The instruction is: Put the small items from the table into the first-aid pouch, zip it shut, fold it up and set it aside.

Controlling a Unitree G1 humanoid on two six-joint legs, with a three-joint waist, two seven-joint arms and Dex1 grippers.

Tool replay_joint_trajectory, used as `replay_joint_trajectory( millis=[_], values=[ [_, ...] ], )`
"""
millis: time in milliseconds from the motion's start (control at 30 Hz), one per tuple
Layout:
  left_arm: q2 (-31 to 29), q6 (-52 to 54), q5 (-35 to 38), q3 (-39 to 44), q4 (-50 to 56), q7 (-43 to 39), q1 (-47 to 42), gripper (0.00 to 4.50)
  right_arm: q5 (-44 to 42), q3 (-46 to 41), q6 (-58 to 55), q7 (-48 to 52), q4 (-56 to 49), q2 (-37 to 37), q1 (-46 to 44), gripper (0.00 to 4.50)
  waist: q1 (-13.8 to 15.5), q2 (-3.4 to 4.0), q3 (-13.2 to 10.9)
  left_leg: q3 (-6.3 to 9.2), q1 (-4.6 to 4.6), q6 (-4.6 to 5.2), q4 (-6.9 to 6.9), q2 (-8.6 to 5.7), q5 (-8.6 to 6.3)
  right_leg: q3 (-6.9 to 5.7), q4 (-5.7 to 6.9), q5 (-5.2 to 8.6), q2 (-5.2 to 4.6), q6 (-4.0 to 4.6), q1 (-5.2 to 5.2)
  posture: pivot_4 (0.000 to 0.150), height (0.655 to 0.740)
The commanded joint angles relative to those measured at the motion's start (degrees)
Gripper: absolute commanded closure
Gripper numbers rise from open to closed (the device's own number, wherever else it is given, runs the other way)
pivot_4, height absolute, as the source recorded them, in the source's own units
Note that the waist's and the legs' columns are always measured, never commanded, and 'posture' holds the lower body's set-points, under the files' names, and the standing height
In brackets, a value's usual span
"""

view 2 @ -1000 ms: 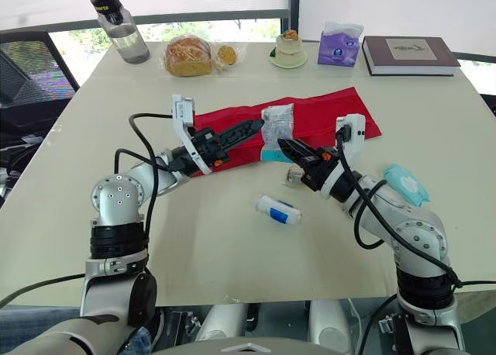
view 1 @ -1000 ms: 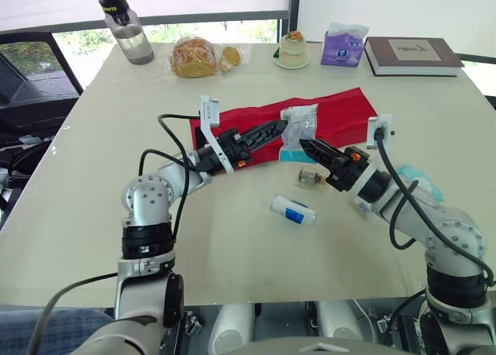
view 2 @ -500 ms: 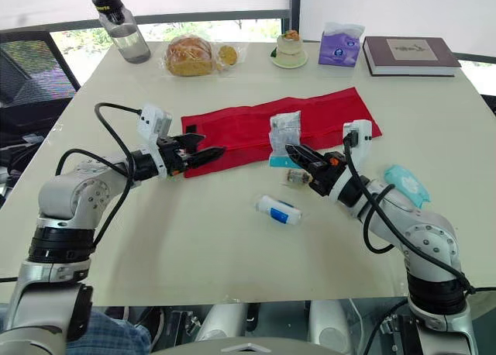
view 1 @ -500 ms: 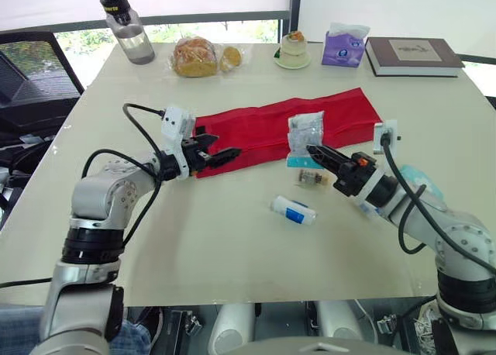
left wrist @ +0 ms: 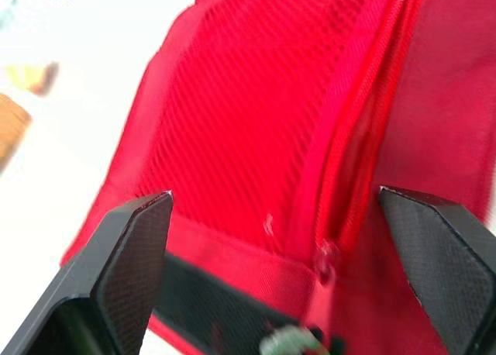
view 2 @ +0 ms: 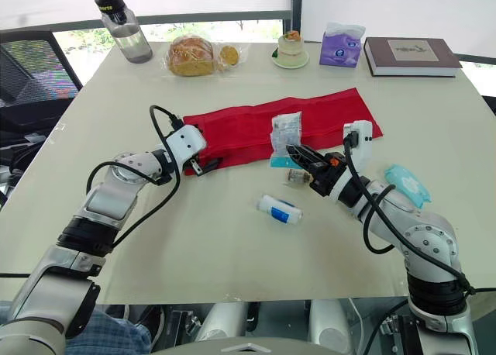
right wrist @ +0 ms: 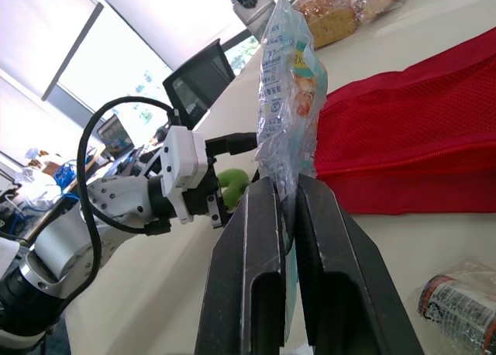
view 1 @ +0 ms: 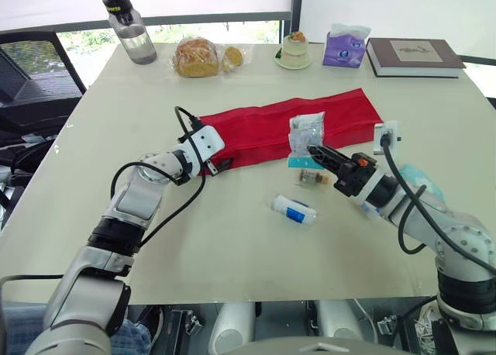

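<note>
I should grab the red pouch by its zipper edge (left wrist: 360,138) next with my left gripper, because that edge stands up in a fold on the flat pouch.
A long red first-aid pouch (view 1: 260,126) lies flat across the middle of the table. My left gripper (view 1: 219,166) is open at the pouch's left end; the left wrist view shows its fingers (left wrist: 132,246) spread wide over the mesh and zipper (left wrist: 364,153). My right gripper (view 1: 316,151) is shut on a clear packet (view 1: 306,130), holding it upright at the pouch's near edge. That packet (right wrist: 288,99) is pinched between the pads in the right wrist view. A small roll in clear plastic wrap (view 1: 311,178) and a white-and-blue tube (view 1: 293,210) lie on the table nearer me.
A teal pack (view 1: 422,180) lies by my right forearm. Along the far edge stand a water bottle (view 1: 130,36), bagged bread (view 1: 195,58), a dessert on a plate (view 1: 294,50), a purple tissue pack (view 1: 345,45) and a book (view 1: 411,56). A chair (view 1: 31,76) stands at the left.
My left gripper drew back from the packet and has settled at the pouch's left end. My right gripper stayed shut on the packet and barely moved.
</note>
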State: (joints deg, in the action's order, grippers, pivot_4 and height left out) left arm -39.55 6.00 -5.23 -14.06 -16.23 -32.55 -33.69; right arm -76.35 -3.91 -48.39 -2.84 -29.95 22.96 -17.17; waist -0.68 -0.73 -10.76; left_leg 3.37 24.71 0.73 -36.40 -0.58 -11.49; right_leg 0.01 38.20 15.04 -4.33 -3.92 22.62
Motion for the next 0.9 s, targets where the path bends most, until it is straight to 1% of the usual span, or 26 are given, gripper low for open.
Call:
replay_joint_trajectory(
  millis=[33,100,133,200,233,300,333,400,433,800,833,900],
  values=[
    [0.68,-3.85,-5.25,-0.05,-3.24,4.38,-1.58,0.01,-0.33,-1.68,1.27,0.31,-2.24,0.44,0.0,4.5,-0.03,0.0,0.0,0.0,0.0,0.0,-0.01,0.0,0.0,0.01,0.01,0.0,0.0,0.0,0.0,0.15,0.7332],
    [1.5,-4.86,-6.36,0.52,-4.49,5.58,-2.14,0.58,-0.4,-1.75,1.3,0.3,-2.32,0.57,0.1,4.5,-0.04,-0.01,0.0,0.0,0.0,0.0,-0.07,0.0,0.0,0.0,0.09,0.0,0.02,-0.01,0.01,0.15,0.7332],
    [1.88,-5.39,-6.79,0.66,-4.99,5.97,-2.42,0.67,-0.37,-1.79,1.32,0.39,-2.34,0.64,0.21,4.5,-0.12,0.0,0.0,-0.01,0.0,0.0,-0.08,0.0,0.0,0.01,0.11,-0.01,0.03,-0.01,0.01,0.15,0.7332],
    [2.59,-6.41,-7.36,0.98,-5.68,6.53,-2.82,1.66,-0.32,-1.83,1.36,0.53,-2.33,0.78,0.4,4.5,-0.16,0.0,0.0,-0.01,-0.01,0.0,-0.08,0.01,0.0,0.03,0.18,0.0,0.05,-0.01,0.03,0.15,0.7332],
    [2.91,-6.79,-7.64,1.11,-5.94,6.52,-2.97,2.02,-0.27,-1.86,1.35,0.63,-2.32,0.84,0.49,4.5,-0.15,0.0,0.0,-0.01,0.0,0.0,-0.08,0.02,0.0,0.03,0.2,0.0,0.05,-0.01,0.05,0.15,0.7332],
    [3.25,-7.52,-8.19,1.12,-6.43,6.08,-3.19,2.89,-0.15,-1.91,1.31,0.8,-2.21,0.86,0.58,4.5,-0.16,0.0,0.0,-0.02,0.01,0.0,-0.08,0.02,0.0,0.03,0.22,0.0,0.06,-0.01,0.07,0.15,0.7332],
    [3.35,-7.86,-8.44,1.09,-6.7,5.88,-3.26,3.49,-0.07,-1.91,1.3,0.88,-2.13,0.86,0.59,4.5,-0.17,0.0,0.0,-0.02,0.01,0.0,-0.09,0.02,0.0,0.03,0.24,0.0,0.06,-0.01,0.09,0.15,0.7332],
    [3.66,-8.24,-8.55,1.24,-6.93,5.51,-3.16,4.32,0.1,-1.9,1.3,1.03,-2.02,0.87,0.7,4.5,-0.16,0.0,0.0,-0.02,0.02,0.0,-0.09,0.02,0.0,0.03,0.27,0.0,0.06,-0.01,0.11,0.15,0.7332],
    [3.78,-8.49,-8.58,1.23,-6.99,5.25,-3.06,4.45,0.27,-1.85,1.31,1.11,-1.95,0.84,0.79,4.5,-0.16,0.0,0.0,-0.02,0.01,0.0,-0.1,0.02,0.0,0.03,0.29,0.0,0.06,-0.01,0.11,0.15,0.7332],
    [5.55,-13.15,-9.04,0.7,-8.87,3.62,-4.56,4.45,1.04,-1.49,1.61,0.91,-2.34,-0.35,2.4,4.5,-0.01,-0.01,0.0,-0.02,0.01,0.0,-0.15,0.01,0.0,0.04,0.35,0.0,0.06,0.0,0.11,0.15,0.7332],
    [5.93,-13.75,-9.01,0.59,-9.07,3.4,-4.86,4.45,0.77,-1.52,1.56,0.6,-2.32,-0.54,2.57,4.5,0.02,-0.01,0.0,-0.03,0.02,0.0,-0.17,0.01,0.0,0.04,0.36,0.0,0.06,-0.01,0.11,0.15,0.7332],
    [6.7,-14.82,-9.31,0.2,-9.49,3.12,-5.4,4.45,-3.82,-1.71,0.77,-2.82,-1.55,-1.56,3.42,4.5,0.04,-0.01,0.01,-0.04,0.03,0.0,-0.18,0.01,0.0,0.03,0.37,0.0,0.06,-0.01,0.11,0.15,0.7332]
  ],
)
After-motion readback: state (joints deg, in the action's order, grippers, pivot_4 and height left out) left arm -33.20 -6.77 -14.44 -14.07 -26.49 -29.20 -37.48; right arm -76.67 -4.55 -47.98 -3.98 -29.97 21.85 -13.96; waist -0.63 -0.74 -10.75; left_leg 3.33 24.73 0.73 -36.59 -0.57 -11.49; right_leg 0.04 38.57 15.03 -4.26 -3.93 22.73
